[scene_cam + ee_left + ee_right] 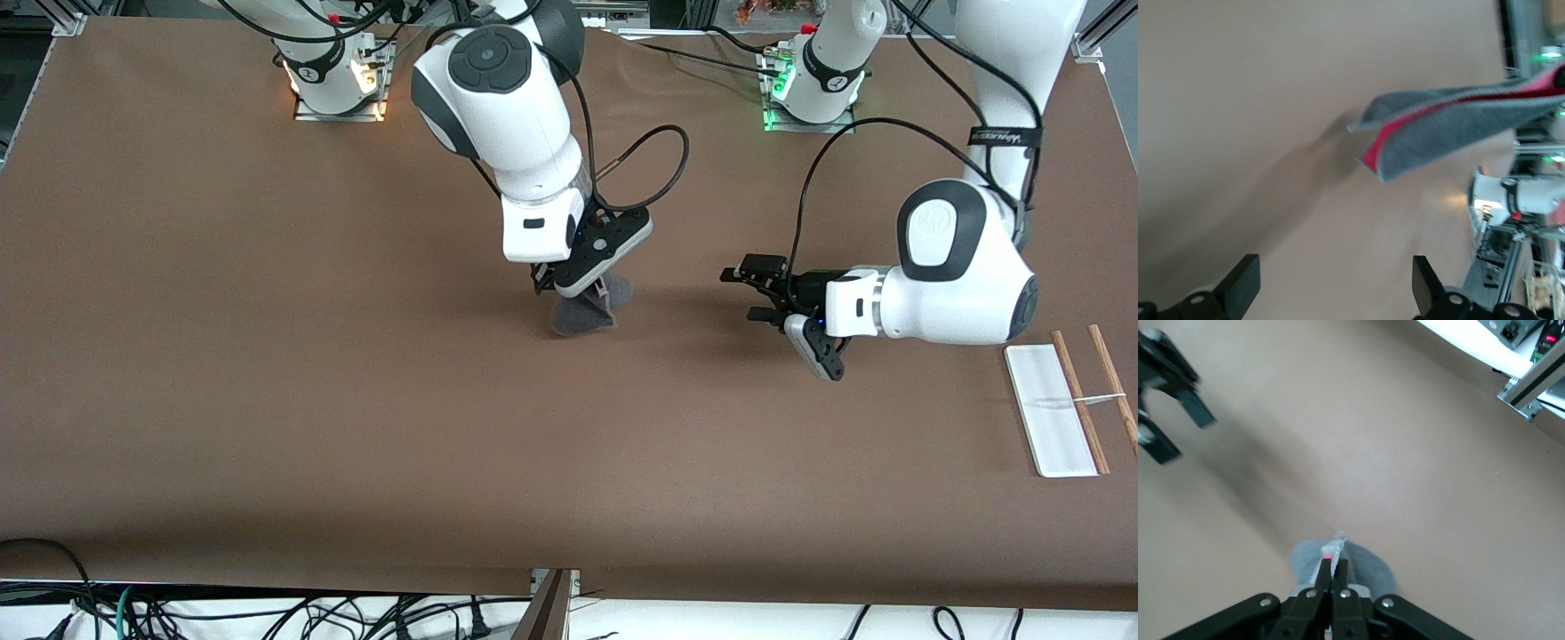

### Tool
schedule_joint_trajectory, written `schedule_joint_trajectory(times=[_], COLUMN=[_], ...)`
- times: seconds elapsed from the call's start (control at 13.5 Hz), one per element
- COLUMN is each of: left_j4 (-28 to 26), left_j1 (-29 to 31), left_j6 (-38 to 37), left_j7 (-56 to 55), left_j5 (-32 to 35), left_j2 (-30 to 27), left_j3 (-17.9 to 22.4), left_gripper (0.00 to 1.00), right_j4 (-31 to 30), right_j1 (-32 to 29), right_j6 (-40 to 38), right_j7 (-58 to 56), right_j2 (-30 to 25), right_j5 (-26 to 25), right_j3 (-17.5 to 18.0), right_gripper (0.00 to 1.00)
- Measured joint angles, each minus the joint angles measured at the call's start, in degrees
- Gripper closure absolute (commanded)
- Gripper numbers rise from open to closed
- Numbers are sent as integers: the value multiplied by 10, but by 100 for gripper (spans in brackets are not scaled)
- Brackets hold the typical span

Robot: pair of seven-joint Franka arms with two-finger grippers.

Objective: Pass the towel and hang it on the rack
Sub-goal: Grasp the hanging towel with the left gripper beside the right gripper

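Note:
My left gripper is to grab the towel by its loose hanging end next, so that I can then take over and hang the towel on the rack [1062, 404].
My right gripper [569, 289] is shut on the towel [585, 313], a dark grey cloth with a pink-red inner side, and holds it hanging over the middle of the table. In the right wrist view the towel [1361, 560] shows pinched between the closed fingers [1333, 568]. In the left wrist view the towel [1451, 127] hangs folded with its pink side showing. My left gripper [745, 293] is open and empty, level with the towel, apart from it toward the left arm's end. The rack [1062, 404] stands at the left arm's end, with a white base and two brown rods.
The brown table [267, 356] has a front edge with cables below it [267, 613]. The arms' bases [338, 71] stand along the top. In the right wrist view the left gripper [1168, 400] shows farther off.

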Motion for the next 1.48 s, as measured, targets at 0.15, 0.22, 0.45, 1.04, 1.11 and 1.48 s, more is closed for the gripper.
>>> schedule_joint_trajectory(times=[0.15, 0.22, 0.45, 1.04, 1.11, 1.48], left_j4=[-29, -57, -114, -159, -164, -167], left_j1=[-1, -3, -10, -15, -15, -14], left_j6=[8, 37, 150, 171, 171, 171], left_j7=[92, 154, 295, 470, 483, 519], left_j5=[-78, -127, -211, -361, -370, -375], left_j2=[5, 6, 21, 39, 41, 42], left_j3=[-2, -10, -61, -110, -114, -115], left_gripper=[0, 0, 0, 24, 65, 100], right_j4=[2, 2, 2, 2, 2, 2], right_j1=[4, 5, 10, 18, 18, 18], right_j6=[0, 0, 0, 0, 0, 0], right_j7=[0, 0, 0, 0, 0, 0], right_j2=[-5, -7, -7, -7, -7, -7], right_j5=[0, 0, 0, 0, 0, 0], right_j3=[0, 0, 0, 0, 0, 0], right_gripper=[100, 100, 100, 100, 100, 100])
